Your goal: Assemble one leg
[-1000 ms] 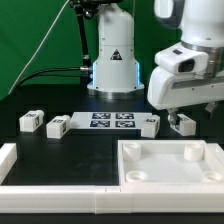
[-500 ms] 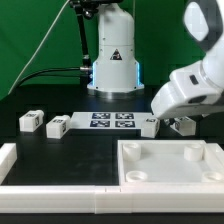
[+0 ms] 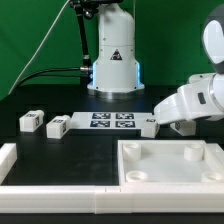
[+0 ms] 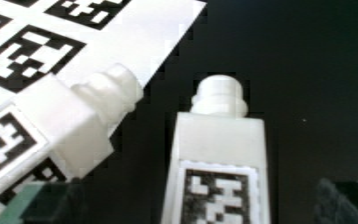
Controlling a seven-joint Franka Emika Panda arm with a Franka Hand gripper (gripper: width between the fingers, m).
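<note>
In the wrist view my open fingers stand on either side of the leg's body, so my gripper closes on the white leg's body (image 4: 215,162) now.
Four small white legs lie on the black table. In the exterior view two lie at the left (image 3: 30,121) (image 3: 57,126), one (image 3: 149,125) lies at the right end of the marker board (image 3: 110,121), and one (image 3: 184,126) lies under my tilted arm. My gripper (image 3: 181,122) is low over that last leg. In the wrist view this leg (image 4: 220,150) lies between my fingertips (image 4: 352,197), marker face up and peg pointing away, with dark gaps on both sides. My gripper (image 4: 202,200) is open around it. The neighbouring leg (image 4: 78,115) lies close beside it.
The large white square tray (image 3: 135,172) with corner sockets sits in front of the arm. A white rail (image 3: 30,170) runs along the front left. The robot base (image 3: 112,60) stands at the back. The marker board (image 4: 60,30) also shows in the wrist view.
The arm has tilted over and swung toward the exterior view's right, its wrist body dropping lower over the right-hand leg. The legs have not moved.
</note>
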